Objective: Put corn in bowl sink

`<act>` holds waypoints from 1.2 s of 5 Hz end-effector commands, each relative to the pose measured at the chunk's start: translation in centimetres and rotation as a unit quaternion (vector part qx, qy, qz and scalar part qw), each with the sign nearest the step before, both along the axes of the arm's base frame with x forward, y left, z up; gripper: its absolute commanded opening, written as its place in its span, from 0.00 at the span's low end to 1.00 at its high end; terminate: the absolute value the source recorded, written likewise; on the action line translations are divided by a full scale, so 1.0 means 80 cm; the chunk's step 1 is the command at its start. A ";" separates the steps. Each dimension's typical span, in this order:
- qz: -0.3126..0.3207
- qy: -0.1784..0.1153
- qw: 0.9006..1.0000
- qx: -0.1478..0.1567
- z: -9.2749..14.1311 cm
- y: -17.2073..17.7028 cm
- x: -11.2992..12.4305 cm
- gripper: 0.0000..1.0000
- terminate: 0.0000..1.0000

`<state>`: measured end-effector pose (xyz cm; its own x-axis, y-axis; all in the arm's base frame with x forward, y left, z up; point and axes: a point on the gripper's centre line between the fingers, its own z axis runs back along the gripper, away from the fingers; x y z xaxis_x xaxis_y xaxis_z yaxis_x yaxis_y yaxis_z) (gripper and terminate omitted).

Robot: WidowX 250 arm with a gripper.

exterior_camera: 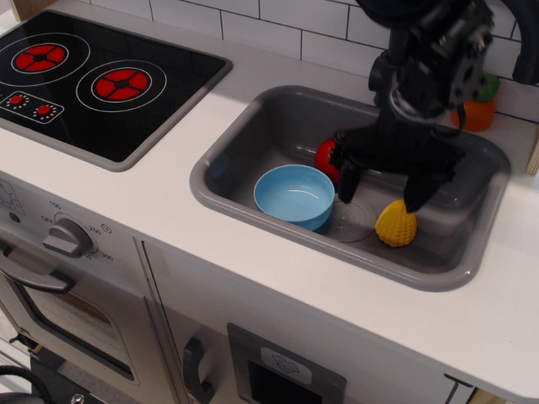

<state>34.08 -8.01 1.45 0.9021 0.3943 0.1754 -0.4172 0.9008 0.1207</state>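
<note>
The gripper picks up the yellow corn by its kernel-covered middle (397, 225) next. Then the corn goes in the light blue bowl (294, 195).
The yellow corn (395, 227) lies on the floor of the grey sink (253, 202), right of the drain mark. The light blue bowl (294, 195) stands empty in the sink's front left part. My black gripper (381, 195) hangs open in the sink. Its left finger is between bowl and corn. Its right finger (416, 196) is just above the corn's top. The corn sits below and slightly right of the gap. I cannot tell whether the finger touches it.
A red ball (325, 156) lies in the sink behind the bowl, partly hidden by my gripper. An orange toy with a green top (477, 105) stands on the counter behind the sink. A black tap (396, 59) rises at the back. A stove (93, 76) is at left.
</note>
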 end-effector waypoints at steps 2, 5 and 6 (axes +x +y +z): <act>0.019 -0.028 0.999 -0.015 -0.014 -0.017 0.022 1.00 0.00; -0.004 -0.031 0.999 -0.017 -0.011 -0.020 0.026 0.00 0.00; -0.012 -0.031 0.999 -0.039 0.019 -0.011 0.023 0.00 0.00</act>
<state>34.72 -8.94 0.72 0.9101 0.3879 0.1459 -0.3999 0.9143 0.0642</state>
